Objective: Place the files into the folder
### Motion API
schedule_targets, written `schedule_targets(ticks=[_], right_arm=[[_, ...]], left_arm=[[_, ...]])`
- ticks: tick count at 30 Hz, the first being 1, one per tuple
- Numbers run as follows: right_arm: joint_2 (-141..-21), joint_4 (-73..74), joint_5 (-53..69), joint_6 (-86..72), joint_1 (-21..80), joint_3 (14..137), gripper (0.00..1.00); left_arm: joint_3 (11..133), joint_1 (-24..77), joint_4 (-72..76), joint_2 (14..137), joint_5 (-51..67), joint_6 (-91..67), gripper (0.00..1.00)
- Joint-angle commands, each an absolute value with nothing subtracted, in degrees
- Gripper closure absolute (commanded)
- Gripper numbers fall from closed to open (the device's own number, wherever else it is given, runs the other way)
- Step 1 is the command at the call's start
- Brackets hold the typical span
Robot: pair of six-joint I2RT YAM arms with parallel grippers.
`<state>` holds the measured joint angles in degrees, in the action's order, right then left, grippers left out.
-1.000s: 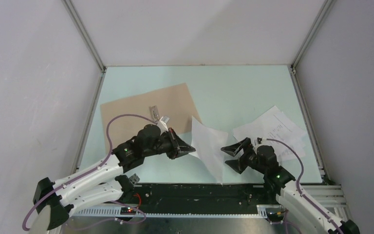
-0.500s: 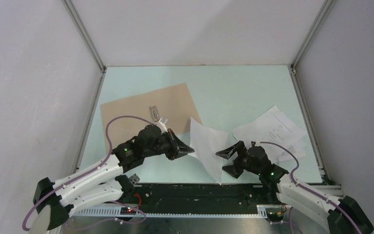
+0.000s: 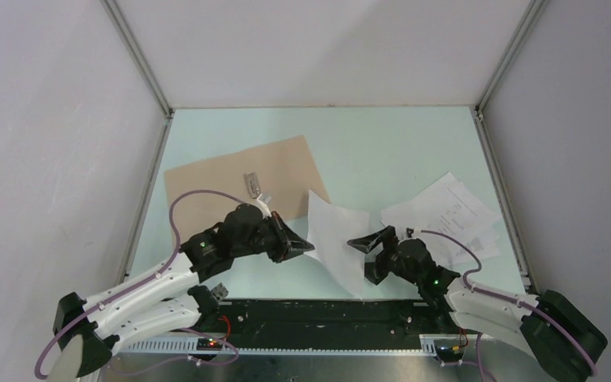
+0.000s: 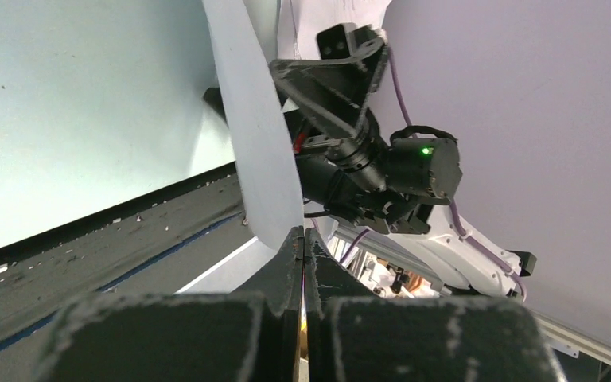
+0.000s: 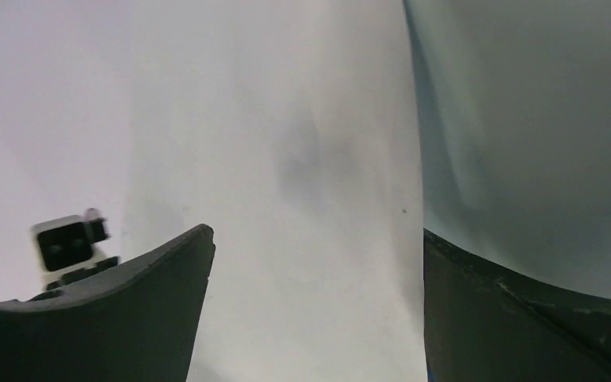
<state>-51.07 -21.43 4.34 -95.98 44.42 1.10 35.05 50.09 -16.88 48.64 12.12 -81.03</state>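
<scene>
Next, my right gripper grabs the sheet by its edge opposite my left gripper, so the sheet's other edge stays free to enter the folder.
The tan folder [image 3: 231,179] lies open on the table at the left, with a small metal clip [image 3: 252,184] at its spine. My left gripper [image 3: 309,245] is shut on the left edge of a white paper sheet [image 3: 338,239], which stands curled above the table's front middle. In the left wrist view the sheet [image 4: 258,143] rises from my shut gripper [image 4: 303,233]. My right gripper [image 3: 363,253] is open, its jaws spread at the sheet's right edge. In the right wrist view the sheet [image 5: 302,159] fills the gap between my fingers [image 5: 151,294]. More files [image 3: 445,213] lie at the right.
The teal table [image 3: 382,151] is walled by grey panels on three sides. A black rail [image 3: 318,314] runs along the near edge between the arm bases. The right arm's body [image 4: 398,171] shows close behind the sheet in the left wrist view.
My right gripper has moved slightly left at the held sheet's right edge. My left gripper has kept hold of the sheet and shifted slightly left.
</scene>
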Motion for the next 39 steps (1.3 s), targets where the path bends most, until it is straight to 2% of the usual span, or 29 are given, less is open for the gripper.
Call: schedule_targets(ticks=[1,7,12,19,21,22,23,24,25,26,27,29,34,36,39], right_arm=[[-46.3,-26.6,-3.3,-96.1,44.3,-4.3,0.09],[-43.0,-26.8,-5.0,-93.3,43.3,-3.4,0.19],[-45.8,-23.9,-1.7,-90.1,42.6,-0.9,0.3],[-49.5,-20.4,2.7,-84.9,42.1,1.8,0.58],[-49.9,-18.0,3.0,-82.1,41.8,3.8,0.71],[-49.8,-16.9,2.9,-80.0,41.5,4.5,0.79],[-49.8,-14.7,2.9,-78.8,41.4,6.4,0.86],[-49.8,-13.7,3.0,-76.1,40.8,7.3,0.97],[-49.7,-12.0,3.4,-74.6,40.5,9.7,0.99],[-49.9,-11.3,3.8,-70.6,39.6,11.2,1.0],[-50.0,-8.9,4.6,-68.6,39.2,14.6,1.0],[-50.3,-5.1,6.0,-61.5,38.0,21.1,1.0],[-51.8,9.2,4.7,-47.5,36.1,35.6,1.0],[-52.2,12.8,5.1,-45.0,34.9,40.3,1.0],[-51.8,16.1,6.3,-43.0,32.6,45.2,1.0]], left_arm=[[34.2,50.3,-19.5,45.8,11.6,-81.1,1.0],[30.7,50.3,-22.0,43.9,12.6,-80.7,1.0],[30.1,50.3,-23.1,44.3,12.5,-79.0,1.0],[29.8,50.2,-25.0,44.2,12.0,-76.6,1.0],[29.6,50.2,-25.9,44.2,11.8,-75.5,0.99],[29.6,50.2,-26.4,44.3,11.4,-75.0,0.94],[29.7,50.3,-27.5,44.6,11.1,-73.6,0.8],[30.3,50.2,-28.2,44.8,9.8,-72.8,0.71],[30.7,50.0,-29.4,45.3,9.0,-71.2,0.53],[31.6,48.9,-29.9,45.7,7.9,-70.1,0.43],[32.4,48.1,-31.0,46.9,7.2,-67.4,0.28],[35.5,44.1,-32.6,49.3,4.6,-63.3,0.2],[47.4,30.8,-33.0,60.1,-6.4,-53.8,0.19],[52.0,26.9,-32.8,66.1,-11.2,-51.9,0.22],[57.8,22.9,-32.7,76.1,-16.7,-49.5,0.32]])
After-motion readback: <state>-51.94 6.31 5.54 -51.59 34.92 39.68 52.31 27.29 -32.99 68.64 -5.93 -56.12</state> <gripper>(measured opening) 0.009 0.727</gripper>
